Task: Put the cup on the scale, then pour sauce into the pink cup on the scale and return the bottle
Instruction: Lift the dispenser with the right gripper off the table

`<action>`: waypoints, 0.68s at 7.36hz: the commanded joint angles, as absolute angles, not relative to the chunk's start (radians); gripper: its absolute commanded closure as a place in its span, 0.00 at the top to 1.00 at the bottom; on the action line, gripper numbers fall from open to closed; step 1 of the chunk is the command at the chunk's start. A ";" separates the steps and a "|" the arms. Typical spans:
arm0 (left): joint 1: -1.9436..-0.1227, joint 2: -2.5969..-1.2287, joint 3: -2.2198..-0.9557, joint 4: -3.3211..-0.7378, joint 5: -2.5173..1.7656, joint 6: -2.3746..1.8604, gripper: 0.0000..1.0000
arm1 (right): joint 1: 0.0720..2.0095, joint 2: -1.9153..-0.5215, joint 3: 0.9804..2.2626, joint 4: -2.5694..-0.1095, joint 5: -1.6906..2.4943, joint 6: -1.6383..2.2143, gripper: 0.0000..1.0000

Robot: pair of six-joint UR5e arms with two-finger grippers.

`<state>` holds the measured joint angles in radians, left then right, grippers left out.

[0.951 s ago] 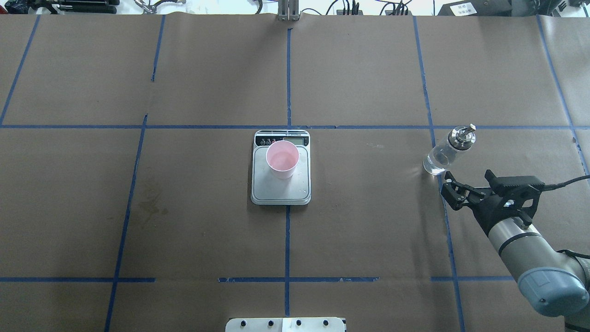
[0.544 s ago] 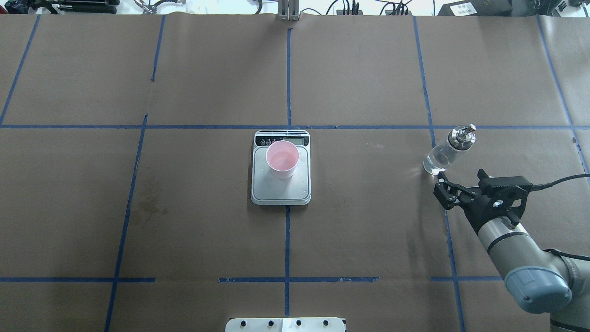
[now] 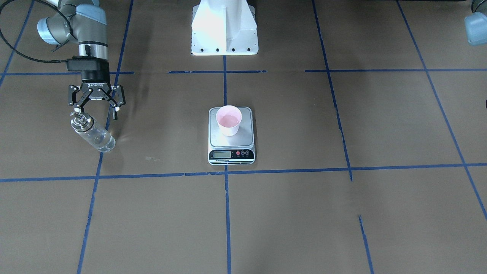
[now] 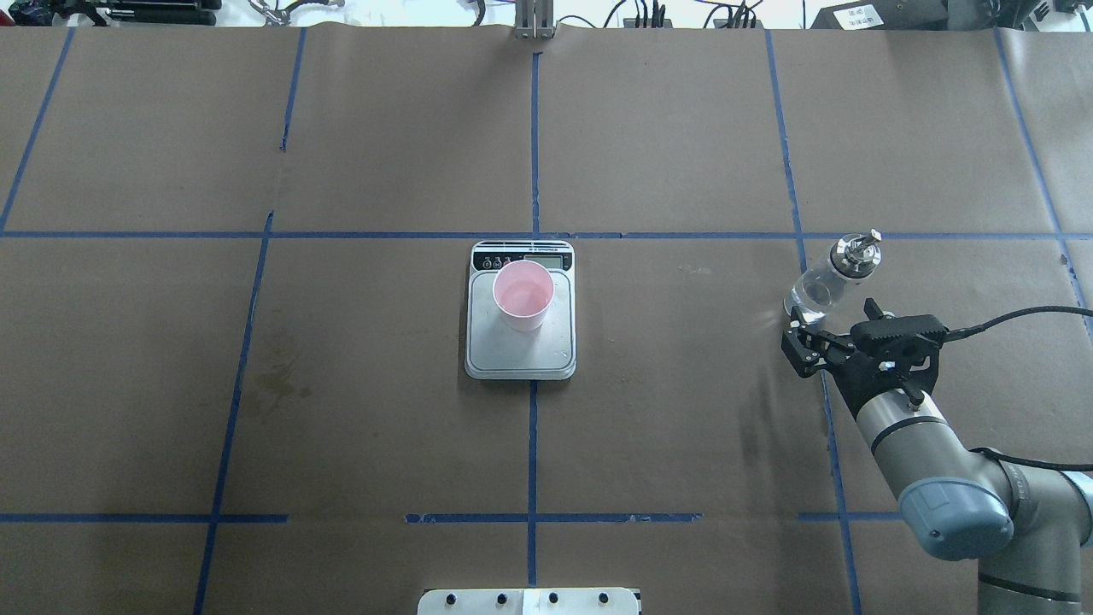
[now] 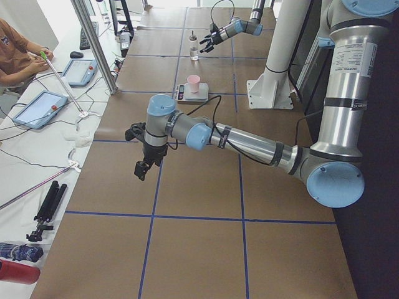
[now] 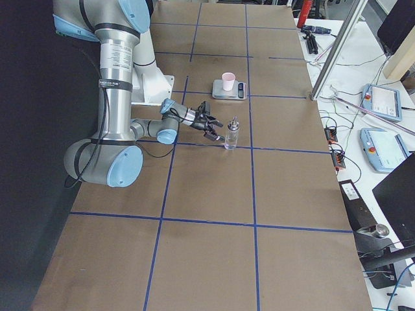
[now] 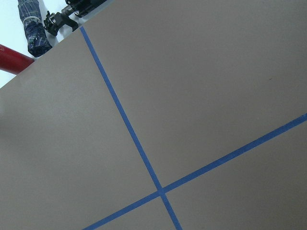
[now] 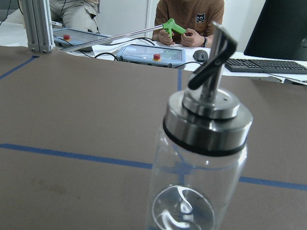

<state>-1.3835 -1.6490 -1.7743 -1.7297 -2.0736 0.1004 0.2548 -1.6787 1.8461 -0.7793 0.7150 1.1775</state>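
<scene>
The clear glass bottle has its body below the metal collar. My right gripper should grab the bottle there next, by its body, to pour sauce into the pink cup.
The pink cup stands upright on the silver scale at the table's middle; both also show in the front view, cup on scale. The clear glass bottle with metal collar and spout stands upright to the right, also in the front view and close up in the right wrist view. My right gripper is open and empty, just on the robot's side of the bottle, apart from it. My left gripper hangs open over bare table far left.
The robot's white base plate is at the near edge. An aluminium post stands at the far edge. Operators, tablets and a keyboard lie beyond the far edge. Blue tape lines cross the brown table cover.
My right gripper has moved left and forward, closer to the bottle's base, and stays open. Cup, scale and bottle have not moved.
</scene>
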 commanded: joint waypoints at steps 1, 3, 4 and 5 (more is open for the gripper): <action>-1.382 -1.667 -1.770 -1.726 -2.075 0.091 1.00 | 0.307 -1.675 1.839 -0.781 0.726 1.135 1.00; -1.382 -1.669 -1.766 -1.726 -2.075 0.087 1.00 | 0.331 -1.604 1.792 -0.781 0.735 1.135 1.00; -1.382 -1.669 -1.766 -1.726 -2.075 0.086 1.00 | 0.336 -1.568 1.760 -0.779 0.744 1.134 1.00; -1.382 -1.669 -1.766 -1.726 -2.075 0.086 1.00 | 0.340 -1.569 1.755 -0.779 0.745 1.134 1.00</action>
